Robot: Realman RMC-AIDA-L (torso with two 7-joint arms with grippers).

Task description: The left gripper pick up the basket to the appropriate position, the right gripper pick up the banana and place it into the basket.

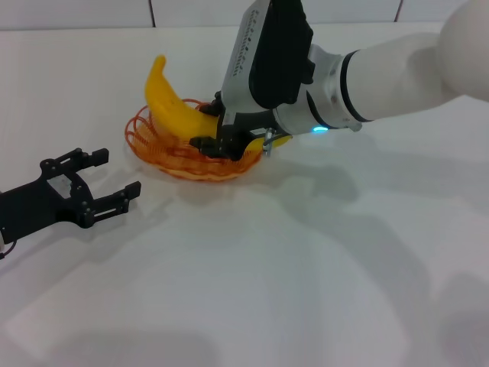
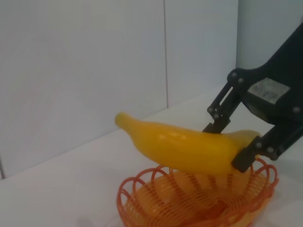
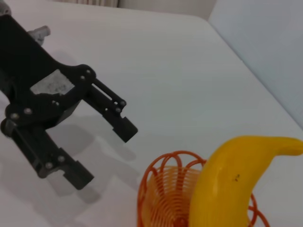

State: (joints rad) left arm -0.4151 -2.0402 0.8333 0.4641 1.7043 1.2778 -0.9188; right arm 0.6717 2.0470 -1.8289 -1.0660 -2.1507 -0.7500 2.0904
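My right gripper lets go of the banana now, since the yellow banana (image 1: pixel 170 103) lies over and inside the orange basket's rim (image 1: pixel 141 153) and would rest there.
The orange wire basket (image 1: pixel 164 157) sits on the white table at mid-left. Over it, the yellow banana (image 1: pixel 170 103) is tilted with its far end raised. My right gripper (image 1: pixel 233 142) is shut on the banana's near end, just above the basket's right rim. In the left wrist view, the right gripper (image 2: pixel 230 142) pinches the banana (image 2: pixel 184 146) over the basket (image 2: pixel 156 198). My left gripper (image 1: pixel 103 182) is open just above the table, left of the basket and apart from it. The right wrist view shows the left gripper (image 3: pixel 102 153) open, with the banana (image 3: pixel 227 189) and basket (image 3: pixel 163 194) close by.
The white table (image 1: pixel 290 267) stretches in front and to the right. A pale wall (image 1: pixel 92 11) runs behind it. My right arm's white forearm (image 1: pixel 405 65) crosses the upper right above the table.
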